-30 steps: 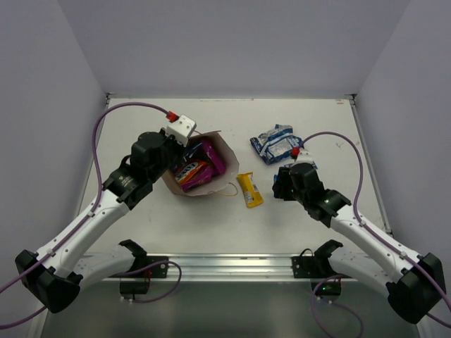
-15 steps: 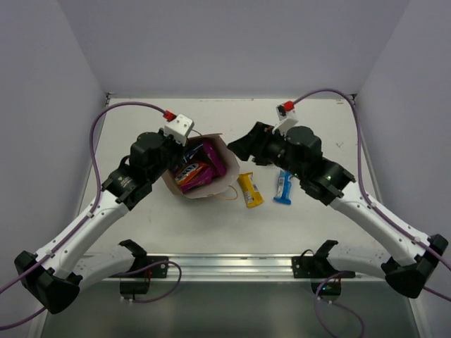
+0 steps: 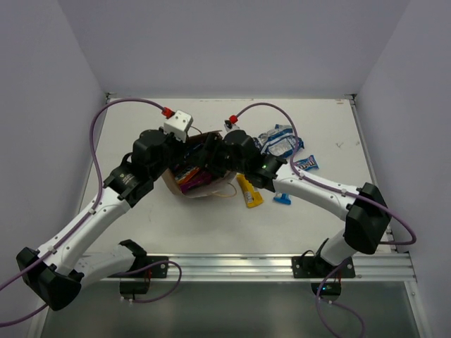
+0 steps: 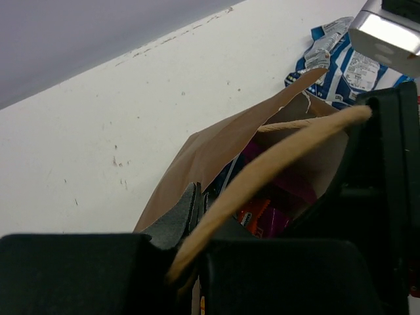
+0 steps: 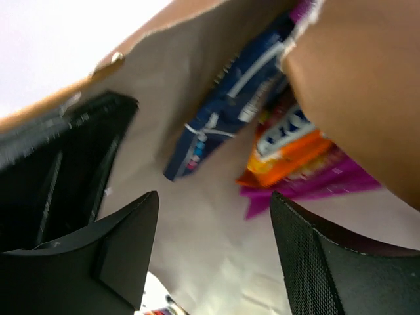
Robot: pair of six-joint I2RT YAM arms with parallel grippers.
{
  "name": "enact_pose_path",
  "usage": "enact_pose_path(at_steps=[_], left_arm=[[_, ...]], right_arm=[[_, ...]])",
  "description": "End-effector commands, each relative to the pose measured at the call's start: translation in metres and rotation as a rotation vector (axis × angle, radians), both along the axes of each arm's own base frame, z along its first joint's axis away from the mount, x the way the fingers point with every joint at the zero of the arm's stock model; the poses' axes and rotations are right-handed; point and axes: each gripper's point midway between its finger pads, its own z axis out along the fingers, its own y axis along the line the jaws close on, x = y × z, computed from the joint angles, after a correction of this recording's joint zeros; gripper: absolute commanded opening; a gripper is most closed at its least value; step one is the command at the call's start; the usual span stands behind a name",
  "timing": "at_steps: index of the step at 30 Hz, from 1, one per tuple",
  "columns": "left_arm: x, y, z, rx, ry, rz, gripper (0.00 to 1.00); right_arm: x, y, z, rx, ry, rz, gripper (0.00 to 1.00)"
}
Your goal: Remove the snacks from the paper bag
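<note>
My right gripper grabs the dark blue packet by its corner [image 5: 181, 164] next, which leaves the packet's body free to come out of the paper bag.
The brown paper bag [image 3: 184, 187] stands tilted at centre-left, mouth facing up. My left gripper [image 3: 180, 151] is shut on the bag's upper rim [image 4: 197, 157], and a pale loop handle [image 4: 282, 157] crosses its view. My right gripper [image 3: 204, 158] stands open in the bag's mouth with nothing between its fingers [image 5: 213, 203]. Ahead of it inside lie a dark blue bag [image 5: 230, 105], an orange-red packet [image 5: 289, 147] and a magenta pouch [image 5: 321, 180]. Out on the table are a yellow bar [image 3: 248, 190], two blue bars [image 3: 282, 199] [image 3: 306, 163] and a blue-white packet [image 3: 278, 141].
The right arm's forearm [image 3: 310, 184] stretches across the table's middle, above the yellow bar. The two wrists sit close together at the bag. Grey walls close in the table on three sides. A metal rail [image 3: 232, 264] runs along the near edge.
My right arm swung from the table's right side over to the bag's mouth and its jaws opened wider. A blue bar now lies beside the yellow bar. My left gripper kept its hold.
</note>
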Motion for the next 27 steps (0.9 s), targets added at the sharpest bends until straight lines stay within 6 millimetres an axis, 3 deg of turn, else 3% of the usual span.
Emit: enact_pose_path(at_steps=[1,4,13,15,17,21,22,24,25,27], left_arm=[[-0.002,-0.007,0.022,-0.071,-0.017,-0.008,0.00],[-0.004,-0.006,0.020,-0.070,-0.006,-0.009,0.00],[-0.012,-0.004,0.023,-0.074,0.006,-0.021,0.00],[-0.013,-0.005,0.024,-0.079,0.007,-0.027,0.00],[-0.013,-0.007,0.022,-0.081,0.014,-0.035,0.00],[-0.013,-0.003,0.023,-0.074,0.010,-0.017,0.00],[-0.012,-0.001,0.022,-0.068,0.009,-0.010,0.00],[-0.010,0.005,0.020,-0.054,0.006,0.023,0.00],[-0.009,0.007,0.019,-0.047,0.005,0.035,0.00],[-0.006,0.012,0.016,-0.030,0.006,0.067,0.00]], right_arm=[[0.014,0.023,0.043,0.185,-0.021,-0.052,0.72],[0.024,0.034,0.048,0.201,-0.022,-0.084,0.73],[0.045,0.052,0.012,0.165,0.022,-0.162,0.72],[0.047,0.057,0.011,0.175,0.011,-0.154,0.70],[0.049,0.061,0.007,0.164,0.002,-0.145,0.63],[0.049,0.058,0.004,0.142,-0.018,-0.140,0.34],[0.046,0.055,0.000,0.133,-0.020,-0.136,0.20],[0.042,0.049,0.016,0.139,-0.068,-0.120,0.03],[0.040,0.046,0.018,0.134,-0.082,-0.115,0.00],[0.031,0.035,0.041,0.141,-0.139,-0.090,0.00]])
